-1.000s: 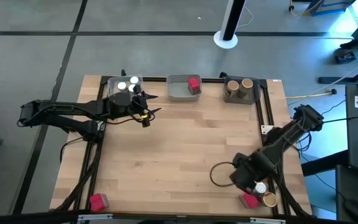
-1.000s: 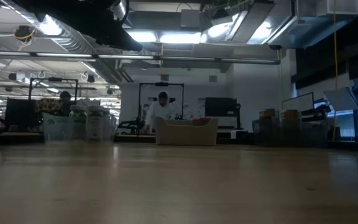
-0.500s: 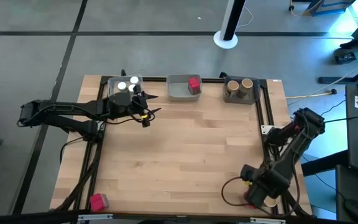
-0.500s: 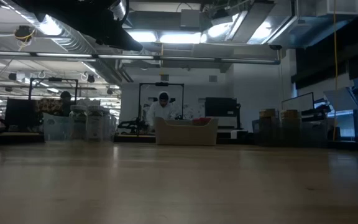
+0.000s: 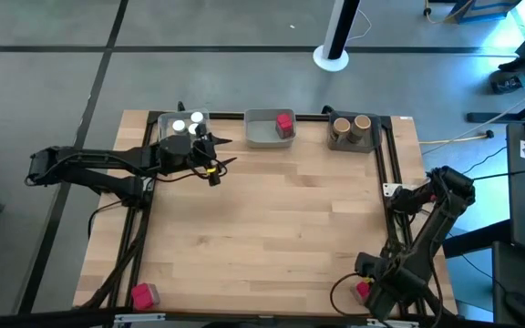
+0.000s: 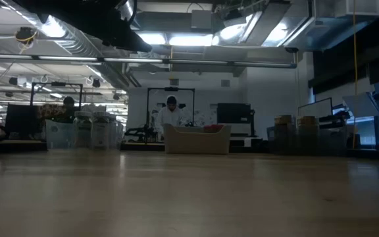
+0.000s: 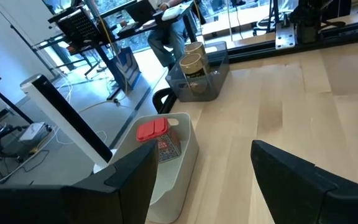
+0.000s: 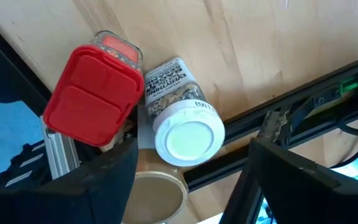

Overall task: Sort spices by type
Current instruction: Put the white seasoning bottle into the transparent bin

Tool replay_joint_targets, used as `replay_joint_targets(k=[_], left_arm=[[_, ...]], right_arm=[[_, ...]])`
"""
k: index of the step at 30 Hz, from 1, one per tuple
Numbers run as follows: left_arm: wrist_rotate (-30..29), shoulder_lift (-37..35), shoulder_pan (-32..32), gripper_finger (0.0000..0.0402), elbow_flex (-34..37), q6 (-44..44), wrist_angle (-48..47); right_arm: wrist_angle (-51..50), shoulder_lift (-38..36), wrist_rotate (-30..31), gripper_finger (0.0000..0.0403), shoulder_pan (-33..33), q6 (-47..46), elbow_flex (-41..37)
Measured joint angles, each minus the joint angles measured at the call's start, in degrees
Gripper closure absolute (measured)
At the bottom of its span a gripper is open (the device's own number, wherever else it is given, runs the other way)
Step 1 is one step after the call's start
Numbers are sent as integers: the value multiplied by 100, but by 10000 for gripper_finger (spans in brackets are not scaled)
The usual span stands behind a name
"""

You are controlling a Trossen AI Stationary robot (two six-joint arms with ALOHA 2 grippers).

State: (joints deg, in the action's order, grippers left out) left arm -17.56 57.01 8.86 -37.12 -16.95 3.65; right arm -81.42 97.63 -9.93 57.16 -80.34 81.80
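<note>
My right fingers stop above the white cap in the right wrist view, so my right gripper must lower before closing on it.
Three spices stand in a cluster at the table's near right corner: a red-capped packet, a white-capped jar and a tan lid. My right gripper hangs open over them, pointing down, and touches none. In the high view its arm hides all but the red packet. My left gripper waits open and empty beside the far left tray, which holds white-capped jars. Another red packet stands at the near left corner.
A middle tray at the far edge holds a red packet. A right tray holds two tan jars. A dark frame rail runs just beside the cluster. The middle of the tabletop is bare wood.
My right gripper has swung toward the table's near right corner and sunk a little, tipping further downward. It now stands over the cluster of spices and hides the white-capped and tan jars in the high view. The spices have not moved.
</note>
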Motion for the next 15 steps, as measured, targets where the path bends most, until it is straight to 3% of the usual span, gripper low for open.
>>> replay_joint_targets(k=[15], left_arm=[[0, 2, 0, 157, 0, -38, 6]], right_arm=[[66, 368, 116, 95, 29, 564, -61]])
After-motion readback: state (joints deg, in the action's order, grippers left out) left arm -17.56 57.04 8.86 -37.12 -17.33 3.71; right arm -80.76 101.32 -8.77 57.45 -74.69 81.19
